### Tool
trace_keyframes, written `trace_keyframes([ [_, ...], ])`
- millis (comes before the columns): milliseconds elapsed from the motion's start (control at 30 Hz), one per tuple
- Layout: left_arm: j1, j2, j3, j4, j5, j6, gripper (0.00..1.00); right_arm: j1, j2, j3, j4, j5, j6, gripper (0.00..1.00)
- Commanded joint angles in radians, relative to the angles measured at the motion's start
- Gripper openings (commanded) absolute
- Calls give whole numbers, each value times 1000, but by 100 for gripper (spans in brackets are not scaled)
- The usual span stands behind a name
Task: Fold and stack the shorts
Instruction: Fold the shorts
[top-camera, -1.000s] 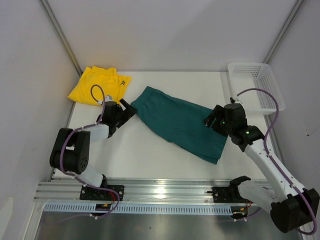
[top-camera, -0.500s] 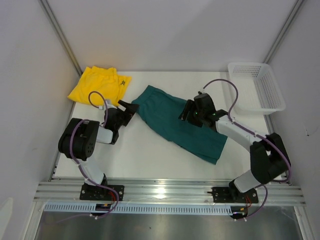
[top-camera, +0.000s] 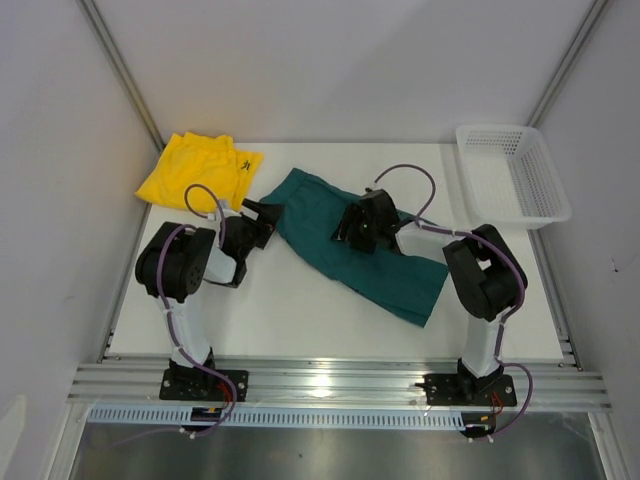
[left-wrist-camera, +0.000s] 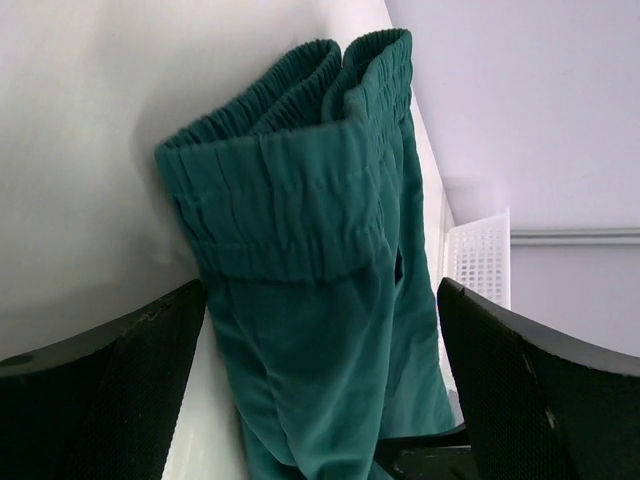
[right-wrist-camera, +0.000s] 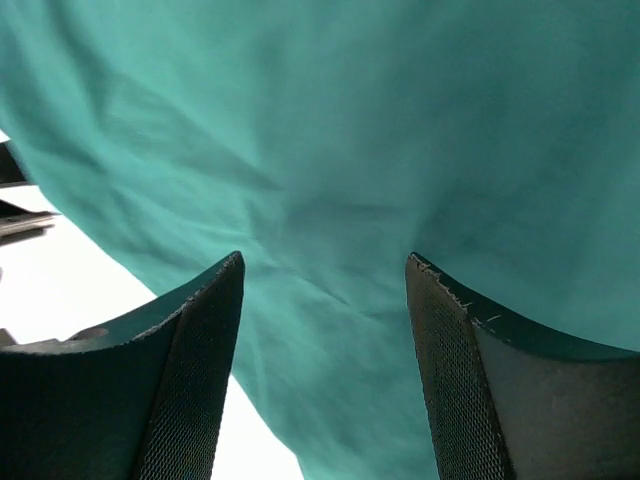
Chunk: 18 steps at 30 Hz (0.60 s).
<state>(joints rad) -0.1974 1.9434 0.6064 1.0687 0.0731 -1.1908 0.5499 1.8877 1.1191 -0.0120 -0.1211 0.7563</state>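
I should next grab the dark teal shorts (top-camera: 385, 262) with my left gripper by the near edge of the elastic waistband (top-camera: 274, 210), so I can pull them straight for folding.
The dark teal shorts (top-camera: 385, 262) lie spread diagonally across the table's middle, waistband at the upper left. The yellow shorts (top-camera: 200, 170) with a small dark logo lie at the far left corner. My left gripper (top-camera: 268, 215) is open at the waistband's left edge; in the left wrist view the elastic waistband (left-wrist-camera: 290, 200) sits between its open jaws. My right gripper (top-camera: 347, 228) is open just above the middle of the teal shorts; the right wrist view shows teal fabric (right-wrist-camera: 330, 150) filling the space between its open jaws.
A white mesh basket (top-camera: 512, 172) stands at the far right corner, also seen in the left wrist view (left-wrist-camera: 480, 255). White table (top-camera: 300, 310) lies bare in front of the shorts. Enclosure walls stand close on both sides.
My right gripper has swept left from the shorts' right end to over their middle. My left gripper has moved right, up to the waistband's edge.
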Motion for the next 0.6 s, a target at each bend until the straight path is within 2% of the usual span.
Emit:
trace_keyframes([
  [0,-23,20,7,60,-67,-24,99,33,28,76,90,-14,3,67],
  [167,-25,48,35,53,-110,-21,99,53,69,153,18,9,-17,66],
  [333,-25,80,56,66,-147,-35,99,53,88,104,18,-15,-9,59],
  [433,-25,98,70,65,-173,-32,99,54,90,42,29,-34,-5,53],
  [467,-25,104,82,66,-174,-29,99,58,88,24,47,-35,-3,48],
  [567,-25,129,96,73,-183,-27,95,61,80,-39,73,-49,3,40],
])
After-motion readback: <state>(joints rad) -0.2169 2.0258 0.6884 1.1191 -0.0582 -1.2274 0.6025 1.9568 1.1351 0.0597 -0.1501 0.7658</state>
